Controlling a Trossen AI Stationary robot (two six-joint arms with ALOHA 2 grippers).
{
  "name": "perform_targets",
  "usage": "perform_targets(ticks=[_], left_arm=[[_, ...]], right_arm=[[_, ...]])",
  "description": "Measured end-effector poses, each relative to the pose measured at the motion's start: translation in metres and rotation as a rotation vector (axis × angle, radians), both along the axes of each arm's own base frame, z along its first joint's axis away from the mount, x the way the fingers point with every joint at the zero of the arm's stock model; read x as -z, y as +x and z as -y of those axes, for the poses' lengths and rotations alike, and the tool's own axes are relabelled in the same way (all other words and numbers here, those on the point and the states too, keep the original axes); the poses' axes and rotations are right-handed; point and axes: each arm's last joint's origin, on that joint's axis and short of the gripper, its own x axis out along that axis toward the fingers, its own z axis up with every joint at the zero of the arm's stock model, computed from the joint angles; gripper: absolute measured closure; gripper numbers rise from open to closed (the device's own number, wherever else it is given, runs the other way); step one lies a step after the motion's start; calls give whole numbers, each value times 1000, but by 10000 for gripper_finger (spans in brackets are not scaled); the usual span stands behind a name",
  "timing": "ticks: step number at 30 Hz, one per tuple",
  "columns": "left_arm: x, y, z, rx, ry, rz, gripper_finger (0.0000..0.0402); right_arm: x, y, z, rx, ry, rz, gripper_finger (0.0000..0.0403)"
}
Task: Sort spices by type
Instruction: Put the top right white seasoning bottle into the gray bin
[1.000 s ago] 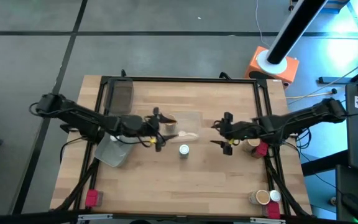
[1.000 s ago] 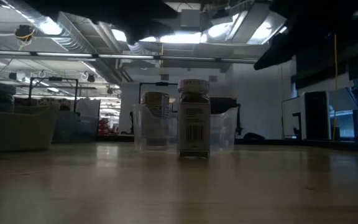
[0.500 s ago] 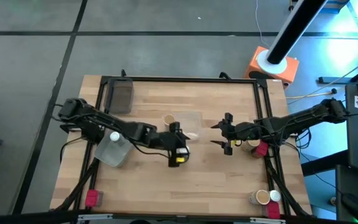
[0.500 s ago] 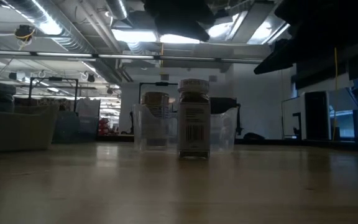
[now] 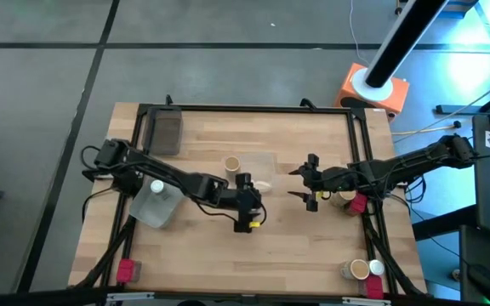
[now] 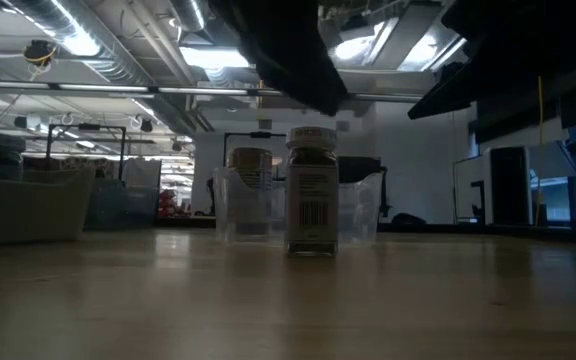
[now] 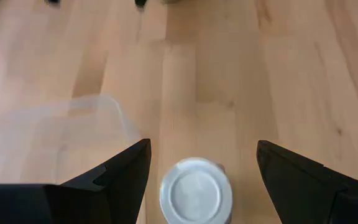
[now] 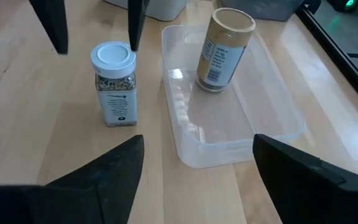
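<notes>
My left gripper has its fingers above the white cap (image 7: 196, 191) and would miss the jar if I closed it now, so it needs to first go lower.
A white-capped spice jar (image 8: 114, 84) stands upright on the table near its middle. In the left wrist view I see its cap (image 7: 196, 191) from above. My left gripper (image 7: 201, 171) hangs open over it, one finger (image 8: 53, 25) on each side of the jar and higher than the cap, touching nothing. In the high view the left gripper (image 5: 250, 212) hides the jar. A tan spice jar with a cork-coloured top (image 8: 224, 50) stands in a clear tray (image 8: 272, 124) just beyond. My right gripper (image 5: 309, 183) waits open to the right of that tray.
A second clear tray (image 5: 147, 212) at the left edge holds a white-capped jar (image 5: 156, 186). A dark tray (image 5: 167, 132) sits far left. Tan and red jars (image 5: 351, 201) stand under the right arm, more jars (image 5: 364, 272) near right, and a red jar (image 5: 126, 270) near left.
My left gripper has swung from beside the middle tray toward the table's right and near edges and tipped downward, ending over the white-capped jar. Its fingers have stayed open. The jar has not moved.
</notes>
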Motion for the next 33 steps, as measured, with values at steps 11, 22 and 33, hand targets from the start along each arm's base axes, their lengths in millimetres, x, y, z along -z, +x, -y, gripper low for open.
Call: perform_targets(ticks=[11,22,33], left_arm=[[7,-3,-5,-55,-28,-30,125],[21,-6,-6,-56,-31,-23,125],[31,-7,-13,-63,-34,-27,125]], right_arm=[[0,0,0,1,0,-2,102],[0,0,0,1,1,0,102],[0,0,0,1,1,0,102]])
